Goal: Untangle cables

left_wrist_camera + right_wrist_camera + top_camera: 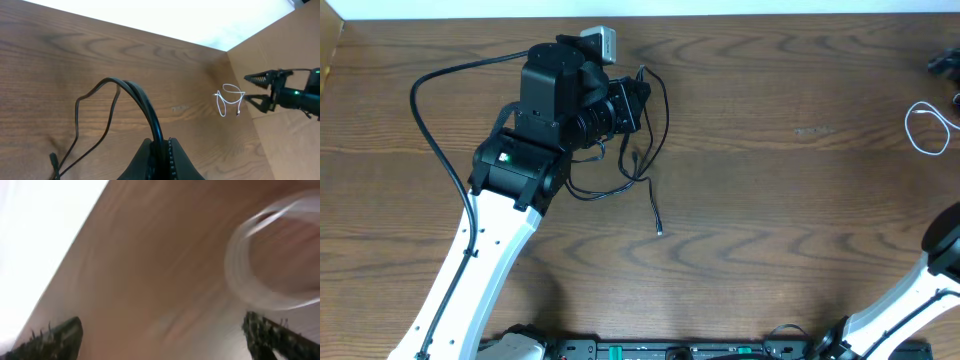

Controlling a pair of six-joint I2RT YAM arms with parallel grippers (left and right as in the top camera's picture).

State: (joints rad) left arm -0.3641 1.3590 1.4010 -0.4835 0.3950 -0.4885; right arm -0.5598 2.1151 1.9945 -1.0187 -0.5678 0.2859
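Observation:
My right gripper grabs the black cable (pixel 647 172) by the loop arching from my left gripper's fingers next, to draw the cable free and untangle it.
The black cable (pixel 647 172) hangs in loose loops above the wooden table, with one plug end (pixel 660 232) trailing towards the front. My left gripper (pixel 638 102) is shut on it. In the left wrist view the black cable (pixel 142 102) arches up out of the shut jaws (pixel 161 152). The white cable (pixel 928 128) lies apart as a small loop at the far right; it also shows in the left wrist view (pixel 229 100). My right gripper (pixel 257 88) is open just beside it. The right wrist view is blurred, with the white loop (pixel 240 275) ahead of the open fingers (pixel 165 335).
A thick black arm wire (pixel 440 150) curves along the left arm. A small grey camera (pixel 603 42) sits on the left gripper. A cardboard wall (pixel 280 45) stands at the table's right end. The table's far edge (pixel 720 14) runs along the top.

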